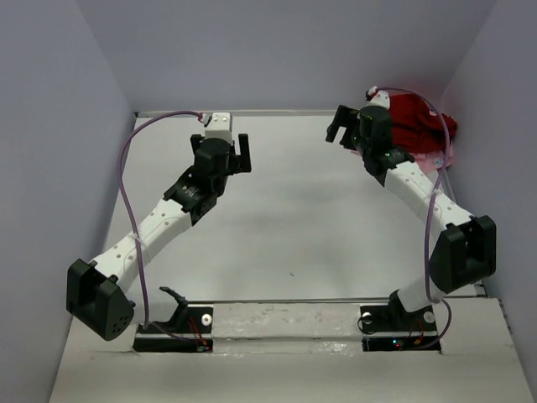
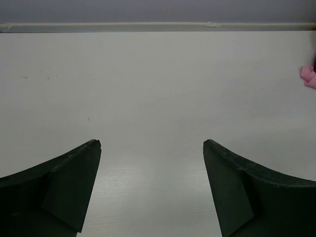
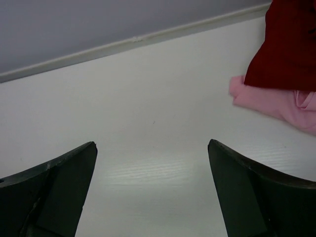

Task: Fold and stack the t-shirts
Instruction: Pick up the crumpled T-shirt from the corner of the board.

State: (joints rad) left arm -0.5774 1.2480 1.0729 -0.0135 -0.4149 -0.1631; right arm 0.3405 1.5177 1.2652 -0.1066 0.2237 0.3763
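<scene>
Next, the right gripper grabs the dark red t-shirt by its corner facing the empty table, to draw the t-shirt open for folding.
The t-shirts lie heaped in the table's back right corner. The dark red one (image 1: 419, 122) is on top of the light pink one (image 1: 438, 159). The right wrist view shows the dark red shirt (image 3: 289, 49) above the pink shirt (image 3: 276, 104), off to the right of my right gripper (image 3: 152, 148). That gripper (image 1: 357, 134) hovers just left of the heap, open and empty. My left gripper (image 1: 223, 148) hangs over the back left of the table, open (image 2: 152, 148) with only bare table between its fingers. A scrap of pink shirt (image 2: 308, 76) shows at that view's right edge. No orange shirt is in view.
The white table (image 1: 294, 218) is boxed in by grey walls at the back and both sides. Both arm bases (image 1: 285, 332) sit on a strip at the near edge. Purple cables run along each arm.
</scene>
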